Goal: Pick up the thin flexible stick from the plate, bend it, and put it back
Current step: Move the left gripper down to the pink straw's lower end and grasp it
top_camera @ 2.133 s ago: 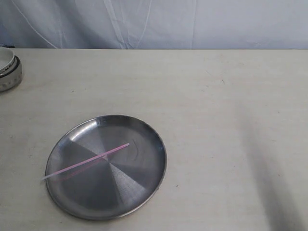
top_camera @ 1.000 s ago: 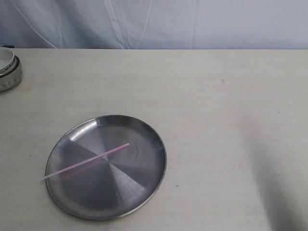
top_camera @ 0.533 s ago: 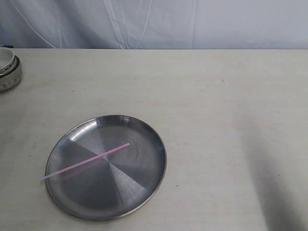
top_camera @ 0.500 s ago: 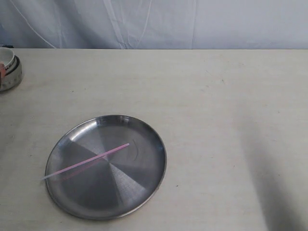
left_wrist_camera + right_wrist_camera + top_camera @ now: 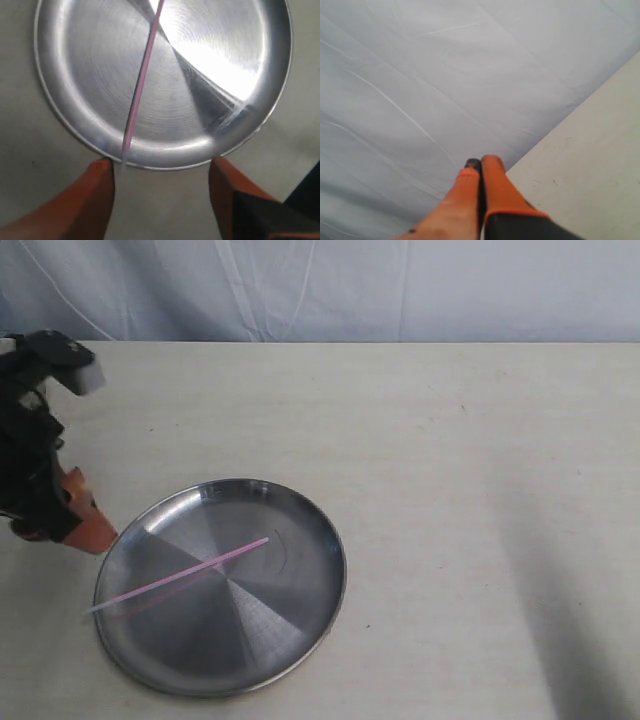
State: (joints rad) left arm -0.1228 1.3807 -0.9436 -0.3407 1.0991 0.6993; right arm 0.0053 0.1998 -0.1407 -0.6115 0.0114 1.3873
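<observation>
My left gripper grabs the thin stick by its whitish end (image 5: 96,609) next, so the thin stick's pink length (image 5: 190,571) stays free to bend.
The thin pink stick (image 5: 180,576) lies straight across the round steel plate (image 5: 290,630), its whitish left end poking over the plate's left rim. My left gripper (image 5: 75,530) hangs just left of the plate, orange fingers about half open and still opening. In the left wrist view the stick (image 5: 142,82) runs down the plate (image 5: 240,65) and its pale tip ends between the open fingers (image 5: 95,200) of the left gripper (image 5: 160,172), close beside one finger. My right gripper (image 5: 481,167) is shut on nothing, pointing at the grey backdrop; it is outside the exterior view.
A pale cloth backdrop (image 5: 320,290) hangs behind the beige table (image 5: 450,490). The black left arm (image 5: 25,430) covers the far left edge of the table.
The left arm has come into the exterior view from the left and now stands beside the plate's left rim, hiding the small white bowl. The stick and plate have not moved.
</observation>
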